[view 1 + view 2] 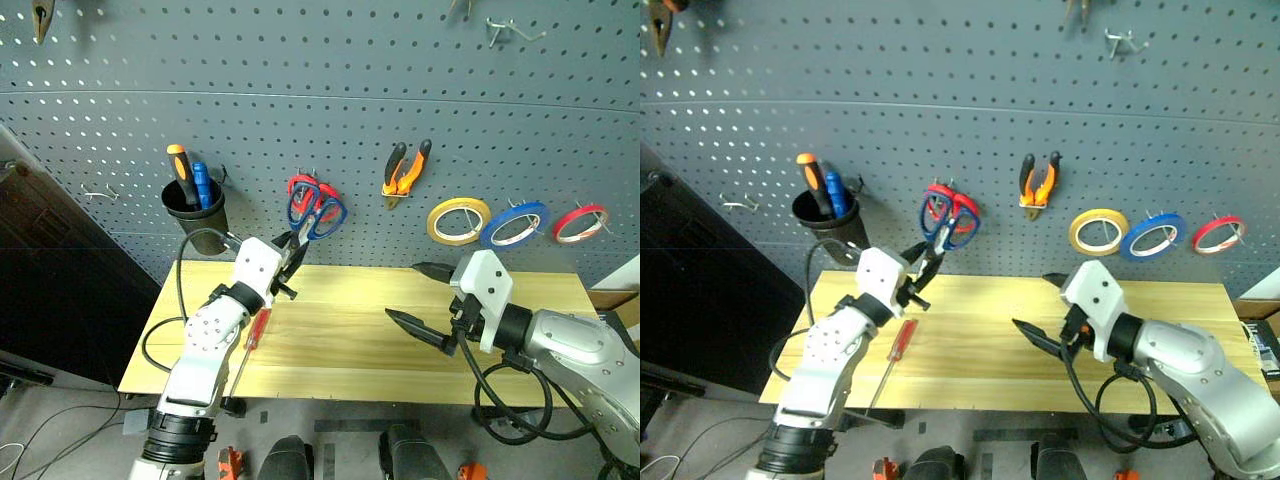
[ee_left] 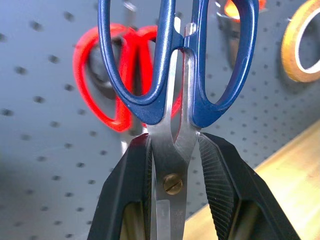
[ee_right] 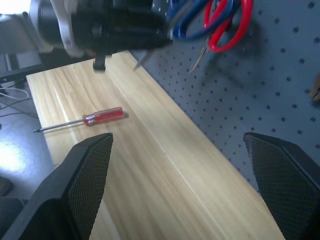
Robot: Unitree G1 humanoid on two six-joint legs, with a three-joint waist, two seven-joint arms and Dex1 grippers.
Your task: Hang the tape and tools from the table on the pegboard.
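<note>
My left gripper should open now, because the blue handles are around the silver hook (image 1: 314, 174) (image 2: 189, 31) and the scissors would hang there.
My left gripper (image 1: 292, 258) is shut on the steel blades of the blue-handled scissors (image 2: 150, 107), just at the pivot screw. It holds them handles-up against the pegboard (image 1: 300, 100), overlapping the red scissors there. The red-handled screwdriver (image 1: 257, 330) lies on the table (image 1: 360, 350) beside my left forearm. On the pegboard hang the blue tape (image 1: 513, 224) and the orange-and-black pliers (image 1: 406, 170). Over the table's right half, my right gripper (image 1: 403, 291) stands wide open with nothing between its fingers.
Red scissors (image 1: 303, 186) hang behind the blue ones. A black cup (image 1: 195, 210) with orange and blue handles hangs at the left. A yellow roll (image 1: 458, 220) and a red roll (image 1: 580, 222) flank the blue tape. Bare hooks (image 1: 510, 32) sit high on the right.
</note>
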